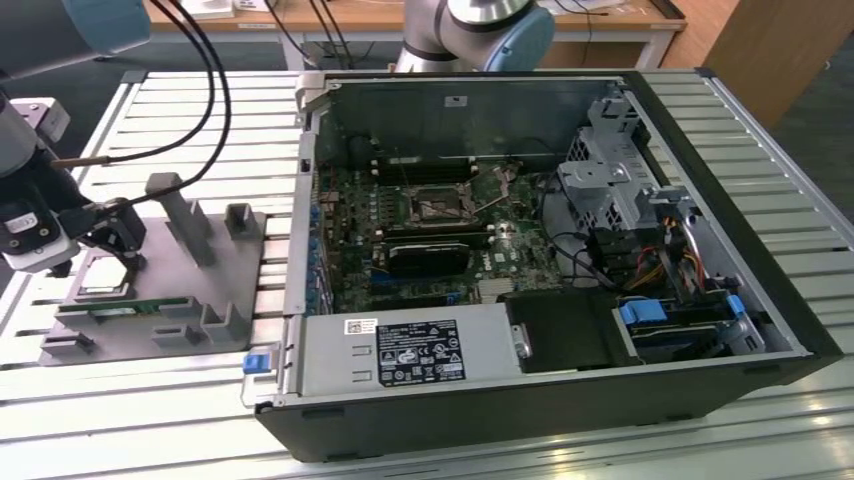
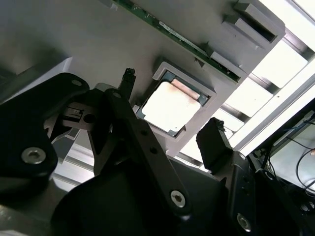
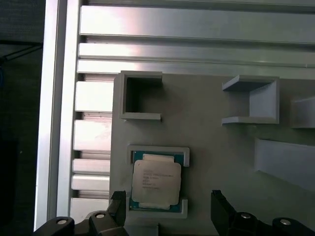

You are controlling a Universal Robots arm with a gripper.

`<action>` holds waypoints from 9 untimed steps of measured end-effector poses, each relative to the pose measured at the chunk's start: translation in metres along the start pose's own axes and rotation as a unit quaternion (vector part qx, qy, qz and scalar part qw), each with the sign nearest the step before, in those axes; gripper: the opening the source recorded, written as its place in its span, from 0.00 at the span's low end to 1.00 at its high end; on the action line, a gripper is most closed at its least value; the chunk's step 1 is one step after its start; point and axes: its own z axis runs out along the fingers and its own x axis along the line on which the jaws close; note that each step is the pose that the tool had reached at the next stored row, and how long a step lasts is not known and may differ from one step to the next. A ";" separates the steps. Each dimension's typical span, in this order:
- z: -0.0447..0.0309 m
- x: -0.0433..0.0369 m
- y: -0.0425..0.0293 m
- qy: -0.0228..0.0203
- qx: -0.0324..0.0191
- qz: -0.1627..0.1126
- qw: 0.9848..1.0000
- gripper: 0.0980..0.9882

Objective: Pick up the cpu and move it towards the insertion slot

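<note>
My gripper needs to go about 2 cm lower before it closes on the silvery CPU [image 3: 156, 182], because its open fingers stop above the CPU, a little over the grey fixture plate [image 3: 211, 157].
The cpu [image 3: 156, 183], a flat silvery square chip, lies in a shallow recess of the grey fixture plate [image 3: 216, 162]. In the exterior view the cpu [image 1: 104, 290] is at the left, outside the computer case. My gripper [image 3: 168, 209] hovers just above it, open, with one black finger [image 3: 117, 206] on each side and a gap to the chip. The second wrist view shows the cpu [image 2: 171, 107] between the spread fingers [image 2: 214, 142]. The insertion slot [image 1: 438, 207], a dark square socket with a metal frame, sits on the motherboard inside the case, far from my gripper [image 1: 107, 255].
A green memory stick [image 1: 127, 308] lies in the fixture beside the cpu. Grey posts [image 1: 180, 215] rise from the plate. The open case [image 1: 561, 400] has tall walls, a drive cage [image 1: 607, 180], cables and a black block [image 1: 427, 257] near the socket. A slatted metal table [image 1: 134, 410] lies under everything.
</note>
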 end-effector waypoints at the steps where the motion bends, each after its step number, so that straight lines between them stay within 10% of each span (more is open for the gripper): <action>1: 0.0008 0.0006 0.0007 0.000 0.000 0.000 1.000 0.76; 9: 0.0114 0.0042 0.0051 0.000 0.000 -0.002 1.000 0.76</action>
